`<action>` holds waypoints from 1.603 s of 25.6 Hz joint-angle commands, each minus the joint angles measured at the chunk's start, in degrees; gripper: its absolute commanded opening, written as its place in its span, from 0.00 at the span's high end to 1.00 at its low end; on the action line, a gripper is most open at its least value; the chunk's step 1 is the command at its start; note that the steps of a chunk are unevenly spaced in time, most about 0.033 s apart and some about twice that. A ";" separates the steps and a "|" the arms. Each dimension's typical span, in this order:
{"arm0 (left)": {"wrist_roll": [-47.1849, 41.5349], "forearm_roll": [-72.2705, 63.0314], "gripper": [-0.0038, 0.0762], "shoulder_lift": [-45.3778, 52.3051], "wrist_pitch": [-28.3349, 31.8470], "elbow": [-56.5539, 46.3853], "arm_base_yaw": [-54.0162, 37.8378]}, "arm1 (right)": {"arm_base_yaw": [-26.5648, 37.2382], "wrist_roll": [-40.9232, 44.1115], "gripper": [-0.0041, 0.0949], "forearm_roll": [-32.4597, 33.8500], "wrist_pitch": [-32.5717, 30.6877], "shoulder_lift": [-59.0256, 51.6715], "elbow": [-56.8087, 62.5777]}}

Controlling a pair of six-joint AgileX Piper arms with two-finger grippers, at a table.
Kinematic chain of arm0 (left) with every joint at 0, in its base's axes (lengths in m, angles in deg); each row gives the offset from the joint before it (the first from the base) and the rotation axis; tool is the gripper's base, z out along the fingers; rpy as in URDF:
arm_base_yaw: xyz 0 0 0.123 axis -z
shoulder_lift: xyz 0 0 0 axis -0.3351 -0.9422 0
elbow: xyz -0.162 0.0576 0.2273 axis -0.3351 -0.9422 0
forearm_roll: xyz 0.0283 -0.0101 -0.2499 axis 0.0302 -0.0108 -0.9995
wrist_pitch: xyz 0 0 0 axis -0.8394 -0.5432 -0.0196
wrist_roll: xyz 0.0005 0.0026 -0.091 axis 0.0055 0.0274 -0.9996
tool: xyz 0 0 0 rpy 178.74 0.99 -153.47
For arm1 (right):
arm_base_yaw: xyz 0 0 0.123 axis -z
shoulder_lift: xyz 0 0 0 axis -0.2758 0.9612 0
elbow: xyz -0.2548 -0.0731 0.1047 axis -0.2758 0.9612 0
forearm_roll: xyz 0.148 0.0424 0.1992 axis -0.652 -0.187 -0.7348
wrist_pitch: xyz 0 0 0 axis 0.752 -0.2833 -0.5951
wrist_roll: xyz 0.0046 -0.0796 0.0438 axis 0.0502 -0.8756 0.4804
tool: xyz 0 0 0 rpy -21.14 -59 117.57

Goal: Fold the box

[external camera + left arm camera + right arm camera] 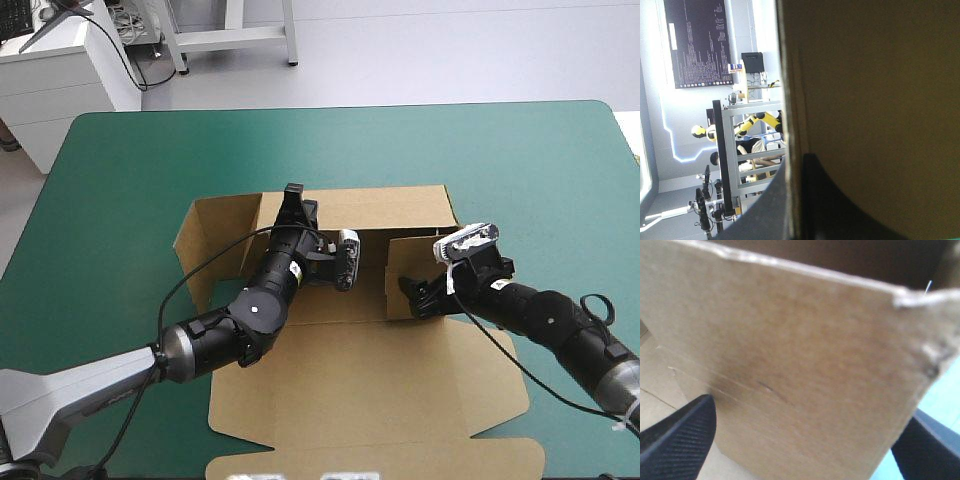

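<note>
The brown box needs to be folded into shape, so the robot's right gripper should grip the raised side panel by its thin edge (413, 238) (815, 272) next.
The brown box (370, 390) lies mid-table with its broad lid panel flat toward the near edge. Its far wall (385, 205) and a left side flap (215, 230) stand raised. My left gripper (293, 195) is up at the far wall's top edge; in the left wrist view that gripper (795, 162) is shut on the board's edge, with the wall (875, 100) filling the view beside it. My right gripper (413, 293) sits low against the raised right side panel (415, 260). In the right wrist view it (810, 412) is open, black fingers wide apart, that panel (800, 340) directly ahead.
Bare teal-green cover (500, 150) surrounds the box on the far side and on both sides. The box's front flap (380, 462) reaches close to the table's near edge.
</note>
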 commanded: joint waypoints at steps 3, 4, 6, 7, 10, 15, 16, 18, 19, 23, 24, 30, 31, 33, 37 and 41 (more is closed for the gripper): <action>-0.12 2.90 0.96 2.28 -1.89 1.29 0.33 | -5.42 0.54 0.30 -1.64 11.10 -1.55 -0.19; -0.12 2.90 0.96 2.28 -1.89 1.29 0.33 | -5.53 0.54 0.42 -1.77 12.95 -1.55 -0.19; -0.12 2.90 0.96 2.28 -1.89 1.29 0.33 | -5.53 0.54 0.63 -1.65 14.23 -1.55 -0.19; -0.12 2.90 0.96 2.28 -1.89 1.29 0.33 | -5.53 -0.01 0.76 -1.65 14.23 -1.55 -0.19; -0.12 2.90 0.96 2.28 -1.89 1.29 0.33 | -5.53 -1.67 0.97 -1.55 14.23 -1.55 -0.19; -0.12 2.90 0.96 2.28 -2.07 1.29 0.33 | -5.53 -2.07 0.98 -1.55 14.23 -1.55 -0.19; -0.12 2.90 0.96 2.28 -2.39 1.29 0.33 | -5.53 -2.07 0.98 -1.55 14.23 -1.55 -0.19; -0.12 2.90 0.92 2.28 -2.28 1.29 0.33 | -5.53 -2.07 0.98 -1.55 14.23 -1.55 -0.19; -0.12 2.90 0.87 2.28 -1.87 1.29 0.33 | -5.53 -2.07 0.98 -1.55 14.23 -1.55 -0.19; -0.69 2.90 0.58 2.28 -0.24 1.29 0.47 | -5.53 -2.07 0.98 -1.55 14.72 -1.55 -0.19; -1.92 2.90 0.50 2.28 -0.55 1.29 0.79 | -5.53 -2.07 0.98 -1.55 14.72 -1.55 -0.19; -5.11 2.90 0.36 2.28 -5.90 1.29 4.67 | -5.53 -2.22 0.97 -1.55 16.63 -1.55 -0.19; -5.11 2.90 0.36 2.28 -6.91 1.29 5.40 | -5.53 -2.20 0.97 -1.55 17.39 -1.55 -0.19; -5.11 2.90 0.36 2.28 -9.63 1.29 7.20 | -5.53 -2.20 0.97 -1.90 19.18 -1.32 -0.19; -5.11 2.90 0.36 2.28 -13.24 1.29 10.33 | -5.53 -2.24 0.97 -1.90 23.17 0.52 -0.51; -5.11 2.90 0.36 2.28 -16.25 1.29 13.25 | -5.43 -2.24 0.97 -2.19 28.08 3.64 -2.08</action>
